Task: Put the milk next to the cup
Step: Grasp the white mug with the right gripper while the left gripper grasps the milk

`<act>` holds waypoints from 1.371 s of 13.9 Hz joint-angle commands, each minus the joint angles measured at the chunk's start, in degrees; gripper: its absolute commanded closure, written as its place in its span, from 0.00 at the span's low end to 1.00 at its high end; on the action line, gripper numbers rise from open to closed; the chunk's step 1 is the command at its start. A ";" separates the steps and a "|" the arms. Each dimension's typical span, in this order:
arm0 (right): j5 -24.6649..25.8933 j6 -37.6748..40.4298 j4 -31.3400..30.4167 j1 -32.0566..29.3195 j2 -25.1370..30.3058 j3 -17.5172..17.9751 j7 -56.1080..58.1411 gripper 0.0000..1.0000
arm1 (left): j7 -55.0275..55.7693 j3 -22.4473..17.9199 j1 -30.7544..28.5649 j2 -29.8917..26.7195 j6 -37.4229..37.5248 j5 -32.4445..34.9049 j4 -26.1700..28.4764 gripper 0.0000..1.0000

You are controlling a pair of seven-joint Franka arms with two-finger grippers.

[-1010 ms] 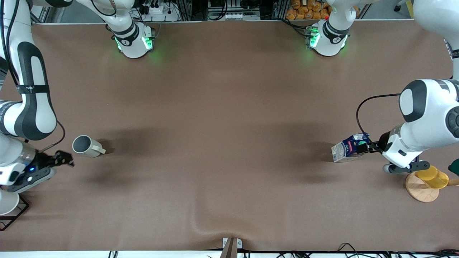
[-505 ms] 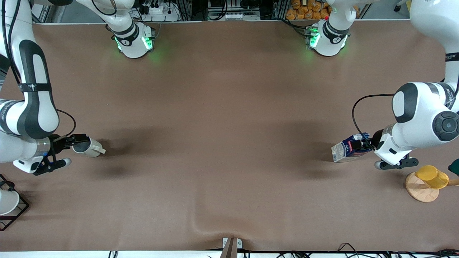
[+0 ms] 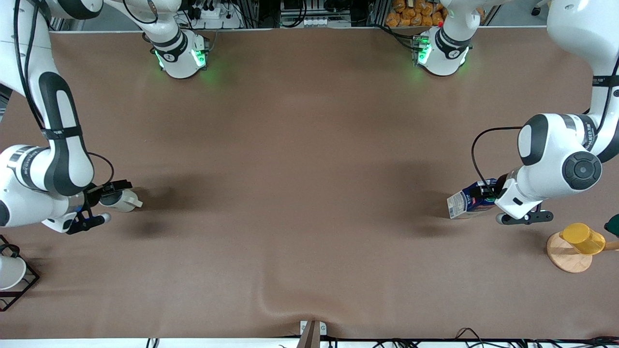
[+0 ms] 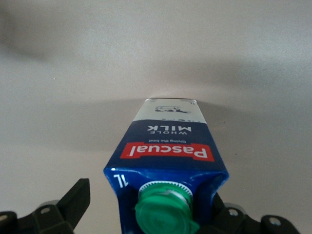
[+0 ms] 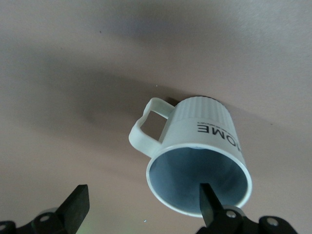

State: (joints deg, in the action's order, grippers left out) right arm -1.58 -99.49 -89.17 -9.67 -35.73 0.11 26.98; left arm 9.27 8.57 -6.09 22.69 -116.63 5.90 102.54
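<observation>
I need to grab the milk carton next with my left gripper, by its green-capped top end. Then it can go beside the cup.
The milk, a dark blue carton with a green cap and a red label, stands on the table at the left arm's end. My left gripper is open at its top. In the left wrist view the milk sits between the fingers of the left gripper, with a gap at one finger. The off-white cup stands at the right arm's end. My right gripper is open at its rim. In the right wrist view one finger of the right gripper is inside the cup, the other outside.
A yellow cup on a round wooden stand is beside the milk, nearer the front camera, at the table's end. A white cup in a black wire rack is at the right arm's end. The brown cloth has a wrinkle near the front edge.
My right gripper has moved from beside the cup up to its rim and now straddles it. My left arm has shifted closer over the milk. Milk and cup have not moved.
</observation>
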 commanded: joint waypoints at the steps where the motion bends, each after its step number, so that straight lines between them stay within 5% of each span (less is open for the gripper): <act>1: -0.61 0.00 0.40 -0.88 -1.27 0.42 -0.44 0.43 | -0.04 0.30 -0.24 -1.77 -0.53 1.75 1.44 0.17; 2: -0.61 0.08 0.40 -0.96 -1.53 0.42 -0.52 0.85 | -0.56 0.39 -0.33 -1.95 -0.35 1.75 1.35 0.30; 3: -0.61 0.17 0.40 -1.05 -1.62 0.42 -0.61 1.00 | -0.92 0.39 -0.41 -2.03 -0.26 1.49 1.26 0.48; 4: -0.70 0.08 0.40 -1.05 -1.62 0.42 -0.96 1.00 | -1.01 0.39 -0.42 -2.21 -0.09 1.31 1.17 0.65; 7: -0.61 0.17 0.49 -1.05 -1.53 0.33 -1.14 1.00 | -1.18 0.48 -0.59 -3.79 1.66 1.22 0.65 0.73; 13: -0.79 0.87 2.24 -0.18 -0.13 0.42 -2.80 1.00 | -4.52 0.31 -2.52 -8.88 13.70 1.13 -3.04 0.72; 19: -1.40 10.81 9.71 6.23 2.42 4.11 -18.87 1.00 | -4.26 0.04 -2.52 -9.95 15.21 1.31 -3.04 0.71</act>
State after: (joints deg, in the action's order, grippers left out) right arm -2.21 -90.55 -80.96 -6.25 -34.17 3.23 13.95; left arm 5.53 8.38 -8.45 13.23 -102.25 5.92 99.37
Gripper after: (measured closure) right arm 0.947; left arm 0.648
